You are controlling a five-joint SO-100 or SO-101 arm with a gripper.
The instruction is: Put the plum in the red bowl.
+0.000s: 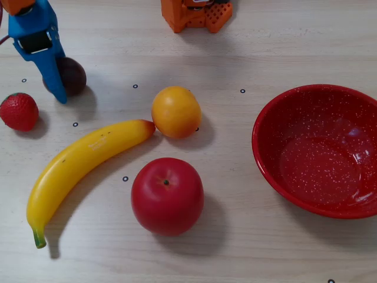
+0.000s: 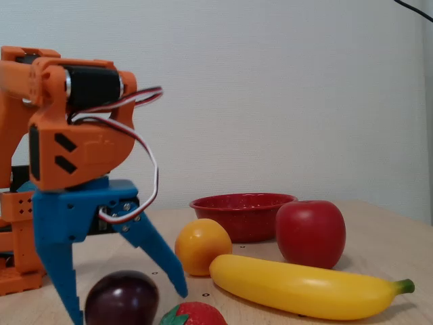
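Observation:
The robot will get the plum (image 1: 73,75) into the red bowl, so it will next grab the plum by its round sides.
The plum (image 1: 73,75) is a small dark purple fruit lying on the table at the far left of the top-down fixed view; it also shows in the low side fixed view (image 2: 122,298). My blue gripper (image 1: 57,88) is lowered over it. In the low side view the gripper (image 2: 125,303) is open, with one finger on each side of the plum and the tips near the table. The jaws are not closed on the plum. The red bowl (image 1: 277,112) with white speckles stands empty at the right; its rim shows in the background of the side view (image 2: 223,203).
A strawberry (image 1: 19,111) lies left of the plum. A banana (image 1: 82,162), an orange (image 1: 175,112) and a big red apple (image 1: 167,196) lie between the plum and the bowl. The orange arm base (image 1: 197,15) stands at the top edge.

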